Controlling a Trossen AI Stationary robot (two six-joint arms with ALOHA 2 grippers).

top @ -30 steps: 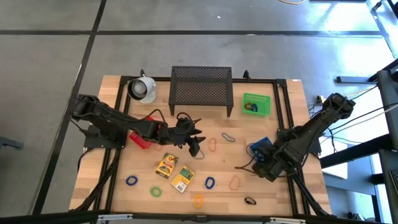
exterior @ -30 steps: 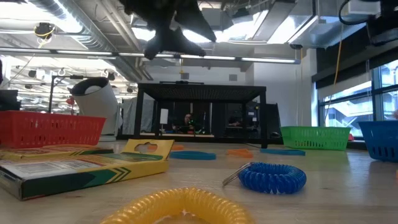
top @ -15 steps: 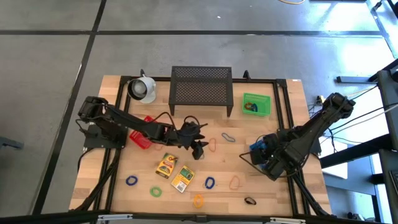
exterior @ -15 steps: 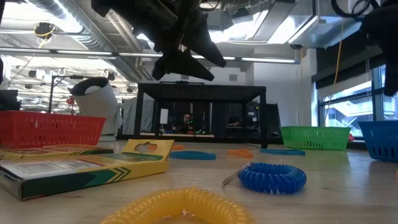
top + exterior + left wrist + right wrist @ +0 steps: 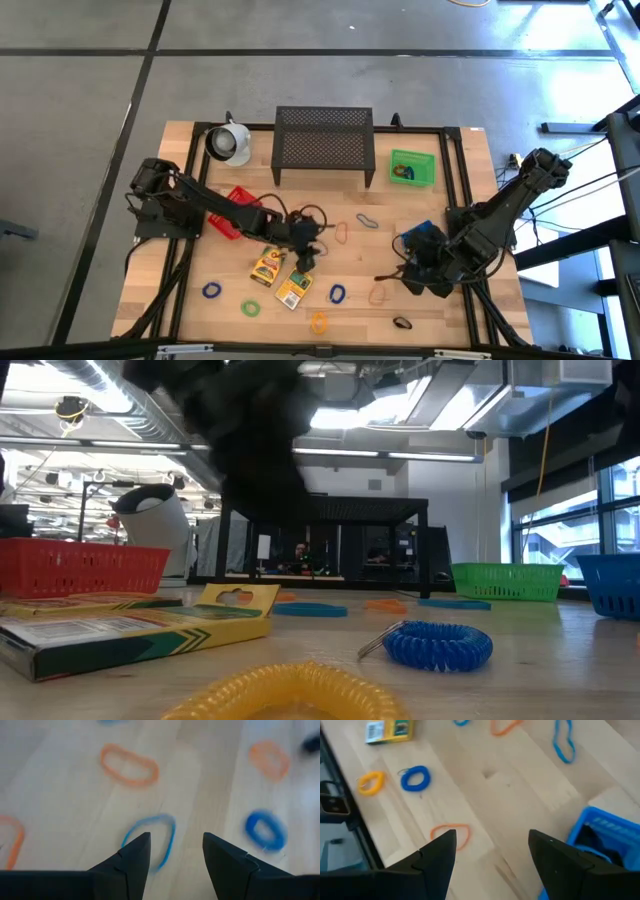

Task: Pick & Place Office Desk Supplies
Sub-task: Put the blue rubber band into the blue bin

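Observation:
I need to grab the thin blue loop by its band next with my left gripper, so that it can go to the blue bin.
My left gripper is open and slants down over the middle of the table, just past the two yellow packets. A thin blue loop lies flat on the wood just ahead of its fingertips, untouched. Loops lie scattered around: orange ones, a blue coil, a yellow coil, a grey-blue one. My right gripper hangs open and empty beside the blue bin.
A red bin stands by the left arm and a green bin at the far right. A black mesh stand and a white mug stand along the far edge. A blue loop, a green loop and a dark bit lie near the front edge.
My left gripper has come down toward the table and toward its near edge, tipping and rolling as it went, and still stands open. My right gripper has risen a little beside the blue bin and rolled, staying open. Nothing on the table has moved.

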